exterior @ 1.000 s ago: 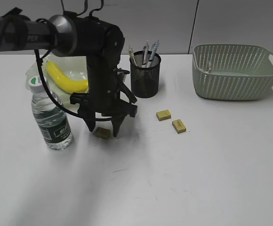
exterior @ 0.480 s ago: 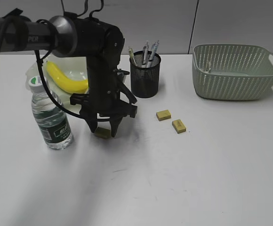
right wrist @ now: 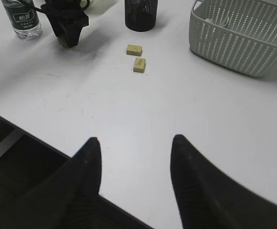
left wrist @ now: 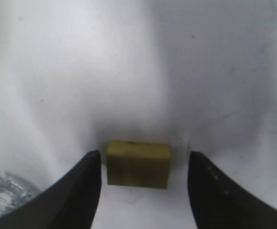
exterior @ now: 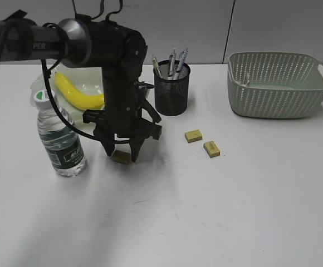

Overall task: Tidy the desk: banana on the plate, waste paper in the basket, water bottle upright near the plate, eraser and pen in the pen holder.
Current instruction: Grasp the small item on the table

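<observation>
The tan eraser (left wrist: 138, 163) needs to go into the pen holder, so my left gripper should next grab it by its two opposite sides and then drop it in there.
My left gripper (exterior: 122, 156) points straight down, open, with its fingers on either side of a yellow-brown eraser (exterior: 121, 157) lying on the table; the left wrist view shows the eraser (left wrist: 138, 164) between the fingertips (left wrist: 143, 160) with gaps on both sides. Two more erasers (exterior: 193, 136) (exterior: 211, 148) lie to the right. The banana (exterior: 78, 92) lies on the plate (exterior: 92, 76). The water bottle (exterior: 59, 136) stands upright by the plate. The black mesh pen holder (exterior: 171, 88) holds several pens. My right gripper (right wrist: 134, 145) is open and empty, high over the table's front edge.
The pale green basket (exterior: 278, 84) stands at the back right with something white inside, also in the right wrist view (right wrist: 241, 33). The table's front edge (right wrist: 38, 140) and dark floor show below the right gripper.
My left gripper's fingers have narrowed a little around the eraser. Everything else is unmoved.
</observation>
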